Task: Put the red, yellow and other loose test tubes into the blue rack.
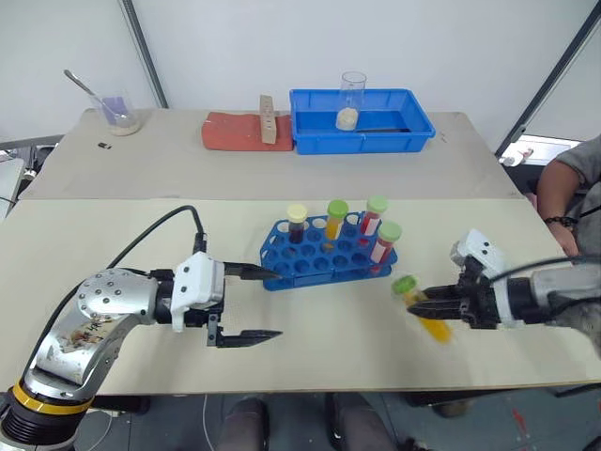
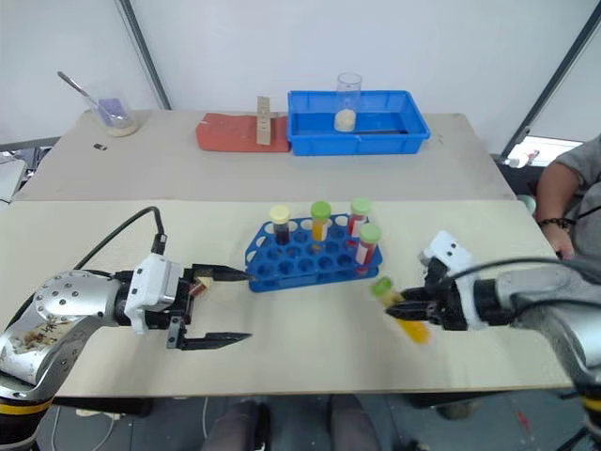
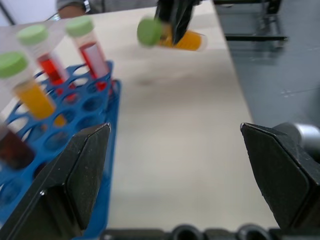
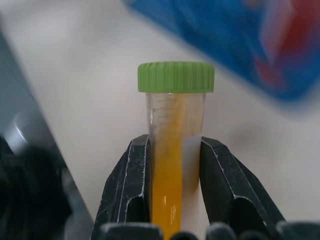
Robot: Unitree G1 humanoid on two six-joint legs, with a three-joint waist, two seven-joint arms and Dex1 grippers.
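My right gripper should keep holding the yellow test tube (image 1: pixel 427 318) and move it about 9 cm across, over to the blue rack (image 1: pixel 317 269), and about 2 cm down before letting go. The tube is still tilted and short of the rack, so it would miss if released now.
The blue rack (image 1: pixel 317 269) stands mid-table and holds several capped tubes: a yellow-capped dark one (image 1: pixel 297 224), a green-capped yellow one (image 1: pixel 335 218) and two green-capped red ones (image 1: pixel 375 214). To its right, my right gripper (image 1: pixel 434 303) is shut on a yellow test tube (image 1: pixel 427 318) with a green cap, held tilted just above the table; the wrist view shows the tube (image 4: pixel 172 165) clamped between both fingers (image 4: pixel 131 185). My left gripper (image 1: pixel 278 303) hovers open and empty at the rack's left end, its fingers (image 3: pixel 82 170) wide apart beside the rack (image 3: pixel 100 150).
At the back stand a larger blue tray (image 1: pixel 362 143) with a clear beaker (image 1: pixel 352 99) in it, a red pad (image 1: pixel 233 132), a wooden holed block (image 1: pixel 269 119) and a beaker with a spoon (image 1: pixel 119 113). A person's arm (image 1: pixel 568 183) is at the right edge.
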